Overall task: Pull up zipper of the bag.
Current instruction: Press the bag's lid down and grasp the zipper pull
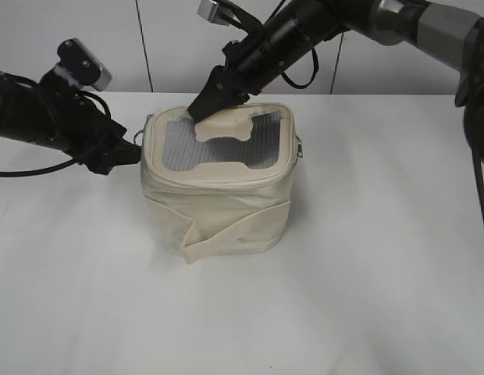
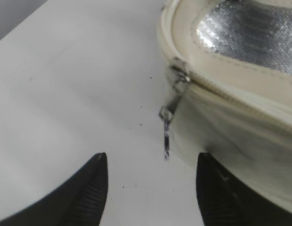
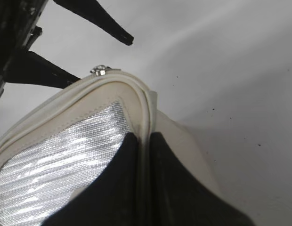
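Note:
I need to pull the zipper along the bag's top rim (image 1: pixel 169 176), so my left gripper should next take hold of the slider by its hanging ring pull (image 1: pixel 137 137).
The cream-white bag (image 1: pixel 218 207) stands mid-table with its grey window and bone-shaped patch (image 1: pixel 224 125) on top. The zipper (image 2: pixel 221 92) runs round the top rim. A silver slider (image 2: pixel 179 75) sits at the bag's left corner and its ring pull (image 2: pixel 166 127) hangs down. My left gripper (image 2: pixel 150 174) is open, its fingers either side of and just short of the pull; it is at the bag's left in the exterior view (image 1: pixel 131 155). My right gripper (image 3: pixel 145 141) is shut on the bag's back top rim (image 3: pixel 136 94), seen also from outside (image 1: pixel 207 105).
A second slider with a pull (image 1: pixel 299 147) hangs at the bag's right corner. The bag stands on a white table (image 1: pixel 382 234), with a pale panelled wall behind. The left gripper's fingers show beyond the bag in the right wrist view (image 3: pixel 80 47).

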Controlling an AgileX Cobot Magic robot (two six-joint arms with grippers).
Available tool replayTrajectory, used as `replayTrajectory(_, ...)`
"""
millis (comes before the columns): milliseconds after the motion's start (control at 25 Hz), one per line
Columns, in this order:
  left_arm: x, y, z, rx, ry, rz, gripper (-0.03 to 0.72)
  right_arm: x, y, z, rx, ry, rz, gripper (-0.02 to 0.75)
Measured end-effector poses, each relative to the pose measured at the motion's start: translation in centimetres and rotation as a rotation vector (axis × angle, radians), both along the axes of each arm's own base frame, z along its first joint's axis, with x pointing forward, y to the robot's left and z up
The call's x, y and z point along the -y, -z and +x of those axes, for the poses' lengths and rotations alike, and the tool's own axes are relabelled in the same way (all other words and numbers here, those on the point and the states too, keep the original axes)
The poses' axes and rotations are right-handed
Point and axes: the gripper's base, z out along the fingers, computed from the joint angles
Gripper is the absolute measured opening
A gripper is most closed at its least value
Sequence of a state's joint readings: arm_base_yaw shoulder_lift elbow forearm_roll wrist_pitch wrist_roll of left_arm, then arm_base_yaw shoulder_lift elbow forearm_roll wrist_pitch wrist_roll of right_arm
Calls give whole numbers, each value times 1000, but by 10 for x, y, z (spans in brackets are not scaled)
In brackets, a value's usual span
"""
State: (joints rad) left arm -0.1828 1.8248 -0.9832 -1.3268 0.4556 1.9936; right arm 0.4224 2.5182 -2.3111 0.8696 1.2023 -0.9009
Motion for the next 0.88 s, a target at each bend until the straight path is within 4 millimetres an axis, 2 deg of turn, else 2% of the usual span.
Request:
replayTrajectory(280, 5, -1, 18, 19, 5, -25, 452, 0, 0, 0, -1, 0, 0, 52)
replayTrajectory(400, 7, -1, 22, 18, 20, -38, 410, 0, 0, 0, -1, 0, 0, 52)
replayTrajectory(520, 11, -1, 23, 18, 47, -43, 298, 0, 0, 0, -1, 0, 0, 52)
replayTrajectory(640, 20, -2, 21, 30, 89, -21, 87, 0, 0, 0, -8, 5, 0, 52)
replayTrajectory(720, 23, -2, 21, 35, 104, 4, 32, 0, 0, 0, -20, 17, -2, 52)
replayTrajectory(880, 20, -5, 18, -7, 58, 32, 11, 0, 0, 0, -48, 44, -6, 50)
